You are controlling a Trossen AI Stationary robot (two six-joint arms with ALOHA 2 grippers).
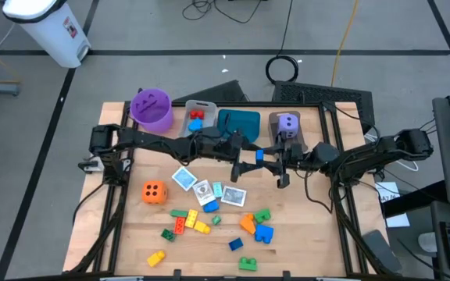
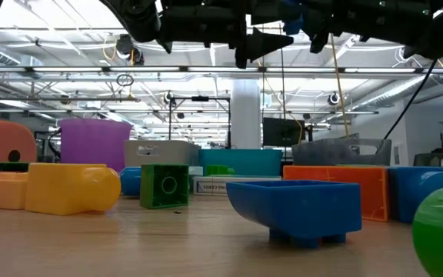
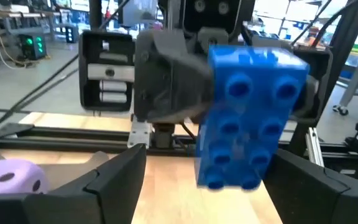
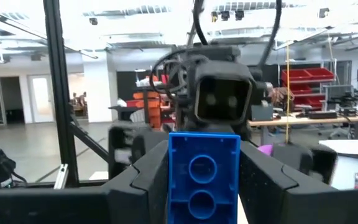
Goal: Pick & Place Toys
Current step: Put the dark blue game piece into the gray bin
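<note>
I should close my left gripper now, because my fingers are beside the blue brick's lower end (image 1: 259,156) (image 3: 232,168) and closing them would hold the brick.
Above the table's middle, a blue brick (image 1: 261,156) hangs in my right gripper (image 1: 270,160), which comes level from the table's right and is shut on it. My left gripper (image 1: 247,160) faces it from the left, open. In the left wrist view its fingers (image 3: 120,177) stand wide on either side of the brick (image 3: 247,118), apart from it. Below lie loose bricks (image 1: 209,222), cards (image 1: 205,187) and an orange die (image 1: 154,191). A purple die (image 1: 287,123) sits in the brown bin. My right gripper pinches the blue brick between its two fingers by the two long sides (image 4: 174,180), coming level from the table's right. The brick stands on end, lifted clear of the table. Its studded face (image 3: 253,93) is turned toward my left gripper, and its lower end (image 3: 229,177) reaches below the fingers.
Along the far edge stand a purple bucket (image 1: 151,109), a grey bin (image 1: 198,117) holding a red and a blue brick, a teal bin (image 1: 238,123) and a brown bin (image 1: 276,133). Dark frame rails run down both table sides.
</note>
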